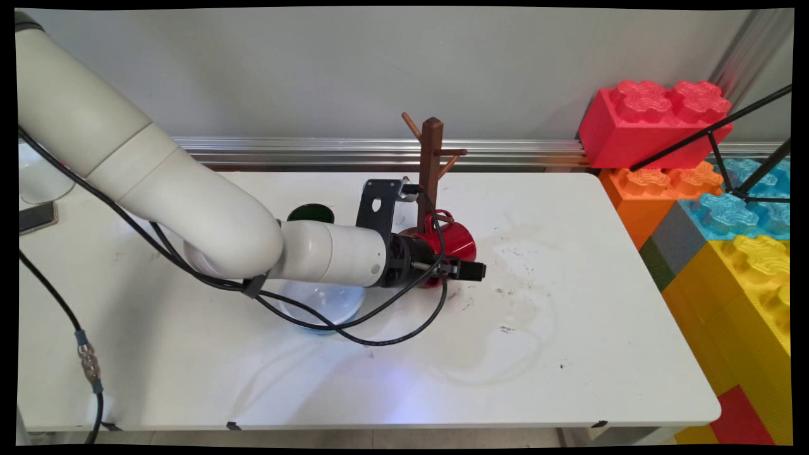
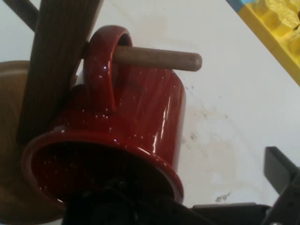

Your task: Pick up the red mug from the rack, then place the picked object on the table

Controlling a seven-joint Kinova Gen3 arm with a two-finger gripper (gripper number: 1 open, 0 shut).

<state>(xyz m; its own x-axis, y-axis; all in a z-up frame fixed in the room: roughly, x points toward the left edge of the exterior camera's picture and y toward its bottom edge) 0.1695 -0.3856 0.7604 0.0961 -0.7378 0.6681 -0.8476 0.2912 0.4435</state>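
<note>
The red speckled mug's handle should stay free to slip off the wooden peg, so my gripper should reach the mug and grip its rim.
A glossy red mug hangs on the wooden mug tree in mid-table. In the hand view its handle is threaded over a round peg beside the post, and its mouth tilts toward the camera. My gripper slants down just in front of the mug and points right. It is open: one finger stands well clear to the right of the mug wall, and the other is down by the rim, lost in the dark linkage. Nothing is held.
A white bowl with a light blue outside lies under my forearm and a dark green cup stands behind it. Large coloured blocks are stacked past the table's right edge, crossed by black tripod legs. A phone lies far left.
</note>
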